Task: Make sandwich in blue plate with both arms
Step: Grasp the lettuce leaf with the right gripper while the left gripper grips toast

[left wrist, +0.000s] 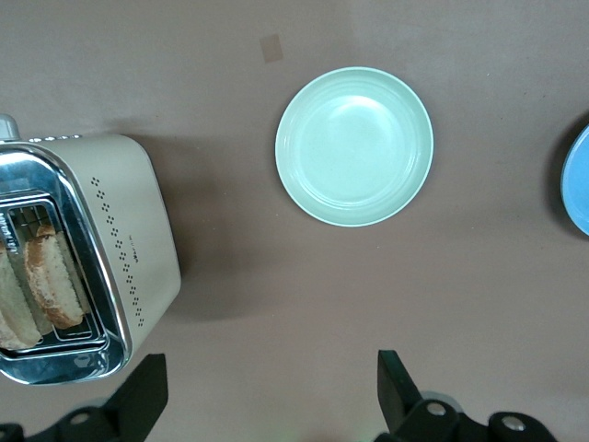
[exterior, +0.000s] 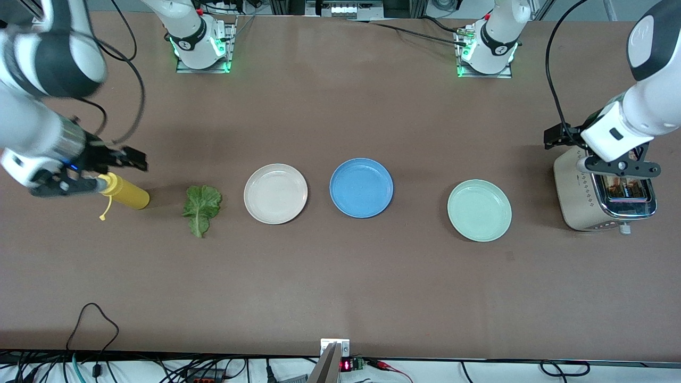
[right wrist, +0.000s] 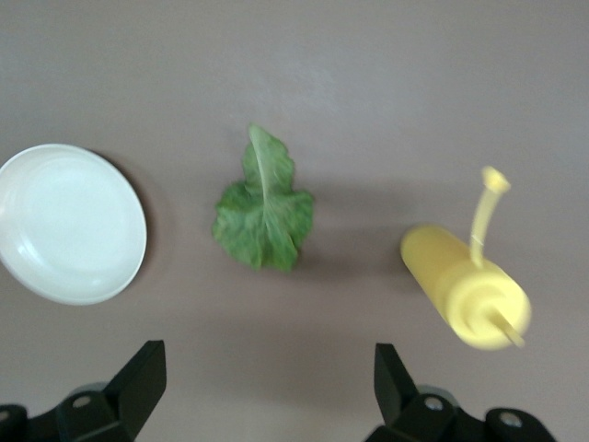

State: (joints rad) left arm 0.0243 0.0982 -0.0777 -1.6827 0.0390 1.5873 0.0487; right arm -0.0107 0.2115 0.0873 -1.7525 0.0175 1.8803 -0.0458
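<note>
My left gripper grips a bread slice by its crust edge poking from the toaster slot [left wrist: 46,245] next, to start the sandwich on the blue plate [left wrist: 575,180].
The blue plate [exterior: 361,187] sits bare at the table's middle, and its rim [left wrist: 580,180] shows at the edge of the left wrist view. No sandwich is in view. Two bread slices [left wrist: 51,281] stand in the slots of a beige toaster [exterior: 585,197] at the left arm's end. My left gripper [exterior: 620,167] hangs open over the toaster, and nothing sits between its fingers [left wrist: 273,391]. A green lettuce leaf [exterior: 201,208] lies flat toward the right arm's end. My right gripper [exterior: 66,186] is open and empty [right wrist: 267,387], up over the table near that leaf [right wrist: 264,215].
A cream-white plate [exterior: 275,193] sits between the lettuce and the blue plate. A mint-green plate [exterior: 479,210] lies between the blue plate and the toaster. A yellow squeeze bottle [exterior: 125,193] stands upright by the right gripper. Cables run along the table's near edge.
</note>
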